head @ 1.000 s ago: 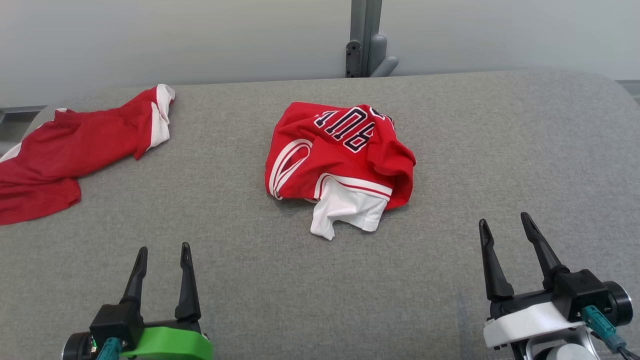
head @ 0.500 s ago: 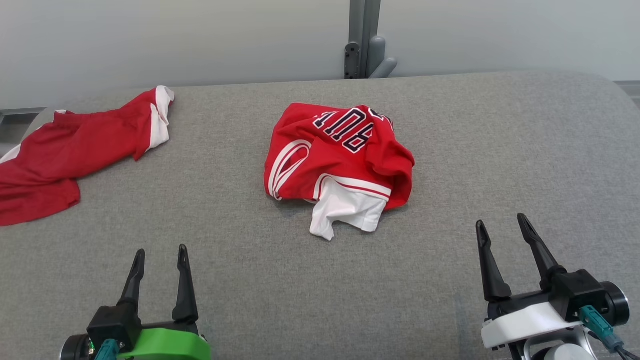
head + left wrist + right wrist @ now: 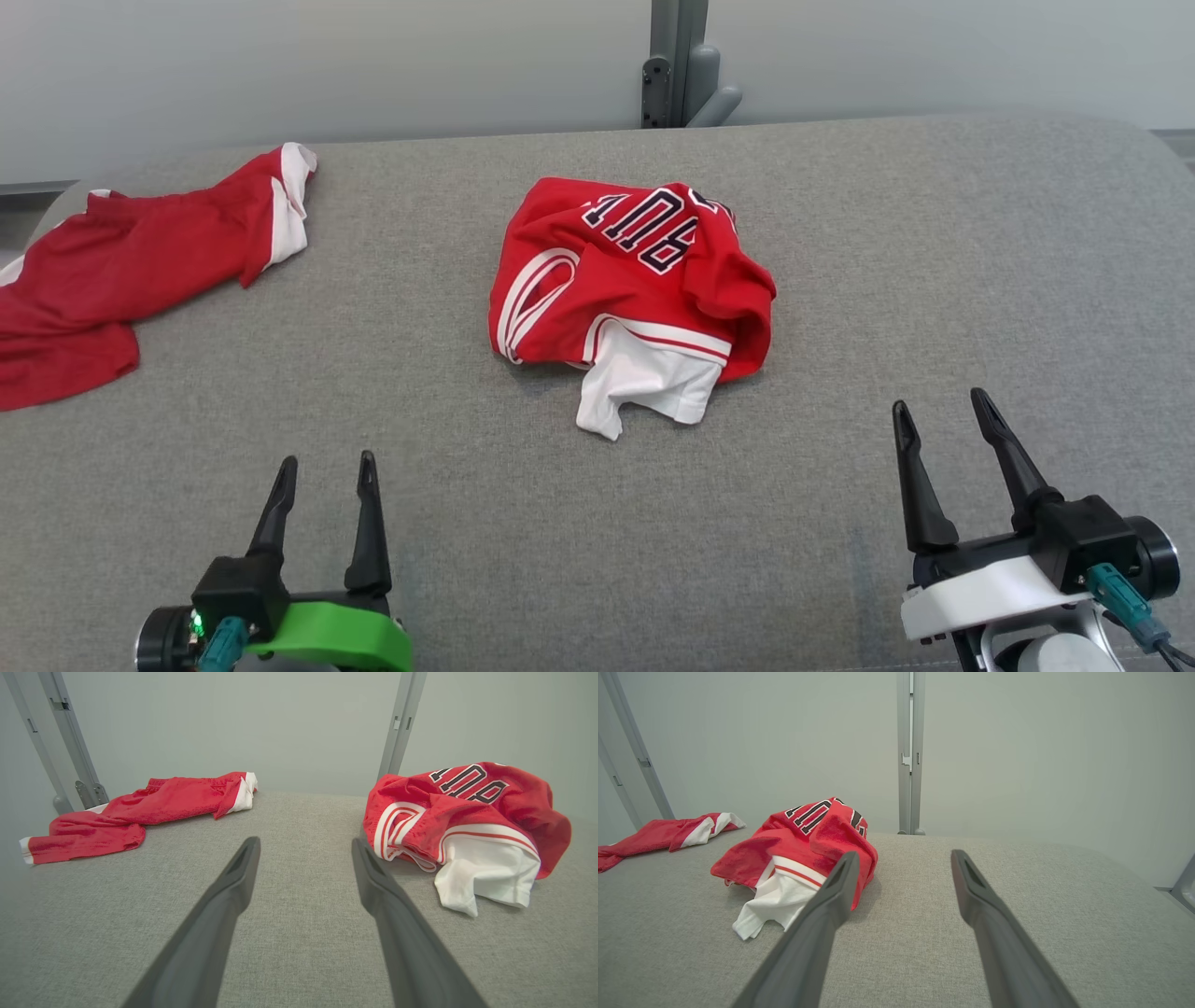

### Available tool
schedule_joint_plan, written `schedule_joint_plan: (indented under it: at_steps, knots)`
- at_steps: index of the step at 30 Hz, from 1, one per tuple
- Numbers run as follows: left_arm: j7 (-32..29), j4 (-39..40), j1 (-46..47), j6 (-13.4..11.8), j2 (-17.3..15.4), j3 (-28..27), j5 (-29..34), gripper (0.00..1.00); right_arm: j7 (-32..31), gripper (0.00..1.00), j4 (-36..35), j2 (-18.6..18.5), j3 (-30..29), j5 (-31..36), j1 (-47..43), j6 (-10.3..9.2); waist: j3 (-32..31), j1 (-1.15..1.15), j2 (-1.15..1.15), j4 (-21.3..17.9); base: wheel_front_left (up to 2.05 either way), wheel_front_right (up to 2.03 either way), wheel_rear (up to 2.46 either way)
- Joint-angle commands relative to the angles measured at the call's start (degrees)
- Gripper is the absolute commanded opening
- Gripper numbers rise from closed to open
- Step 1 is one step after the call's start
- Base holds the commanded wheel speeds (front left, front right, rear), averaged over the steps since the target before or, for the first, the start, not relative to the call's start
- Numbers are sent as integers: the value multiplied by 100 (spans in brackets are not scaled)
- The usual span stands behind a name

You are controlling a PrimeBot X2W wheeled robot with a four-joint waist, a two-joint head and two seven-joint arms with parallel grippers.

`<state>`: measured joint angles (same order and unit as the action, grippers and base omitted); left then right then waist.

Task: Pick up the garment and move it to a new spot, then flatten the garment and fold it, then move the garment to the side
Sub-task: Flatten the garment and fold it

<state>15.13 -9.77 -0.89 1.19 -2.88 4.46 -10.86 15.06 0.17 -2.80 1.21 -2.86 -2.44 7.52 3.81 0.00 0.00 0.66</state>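
Observation:
My left gripper grabs the striped edge of the jersey (image 3: 518,301) (image 3: 389,829) next, since it stands up in loose folds beside the slack red heap.
A crumpled red and white garment (image 3: 635,280) with dark lettering lies in a heap at the middle of the grey fabric surface (image 3: 934,261). My left gripper (image 3: 328,459) stands open near the front left, well short of the heap, nothing between its fingers. My right gripper (image 3: 939,399) is open at the front right, apart from the cloth. In the left wrist view the garment (image 3: 467,807) lies ahead and right of the open left gripper (image 3: 305,841). In the right wrist view the garment (image 3: 808,844) lies ahead and left of the open right gripper (image 3: 905,853).
A second red garment (image 3: 140,252) with white trim lies spread at the far left of the surface, reaching its edge. A grey metal post (image 3: 677,65) stands behind the back edge before a pale wall. The surface's right end is rounded.
The whole head view has shifted slightly, so the camera moved. My left gripper has edged a little to the right. The garment lies as before and both grippers stay open.

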Motion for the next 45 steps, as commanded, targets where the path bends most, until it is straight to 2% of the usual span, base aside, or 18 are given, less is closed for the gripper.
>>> schedule_joint_plan:
  at_steps: [1,7,13,20,27,28,29,30,31,41,45]
  knots:
    - [4,-45,175,40,-3,39,48,100,18,100,-24,-17,-10,9,80,-6,73,0,0,-15,0,0,0]
    - [4,-583,795,230,-4,386,189,100,18,100,-65,-17,-11,55,239,-6,387,0,0,-107,0,0,0]
    - [4,-1437,1636,357,-6,819,-121,100,18,100,-122,-18,20,68,460,-6,822,0,0,-329,0,0,0]
    - [4,-2350,2537,303,-11,1131,-451,100,18,100,-185,-16,36,38,736,-6,1332,0,0,-683,0,0,0]
    - [4,-2758,3118,337,-15,1062,-421,100,18,100,-239,-16,27,-57,912,-6,1678,0,0,-964,0,0,0]
    - [4,-2766,3162,349,-15,1034,-416,76,18,100,-240,-16,17,-65,922,-6,1700,0,0,-983,0,0,0]
    - [4,-2745,3202,364,-18,1003,-389,44,18,100,-233,-15,23,-74,935,-6,1721,0,0,-1008,0,0,0]
    - [4,-2720,3235,375,-19,970,-365,28,18,100,-228,-16,14,-89,947,-6,1732,0,0,-1022,0,0,0]
    - [4,-2667,3262,376,-20,944,-340,0,18,100,-226,-16,7,-100,955,-6,1739,0,0,-1033,0,0,0]
    - [4,-1593,3163,392,-82,620,57,0,18,100,-209,-16,-69,-137,893,-6,1603,0,0,-966,0,0,0]
    - [4,-1107,3007,434,-191,547,197,0,18,100,-197,-16,-120,-89,788,-6,1469,0,0,-807,0,0,0]
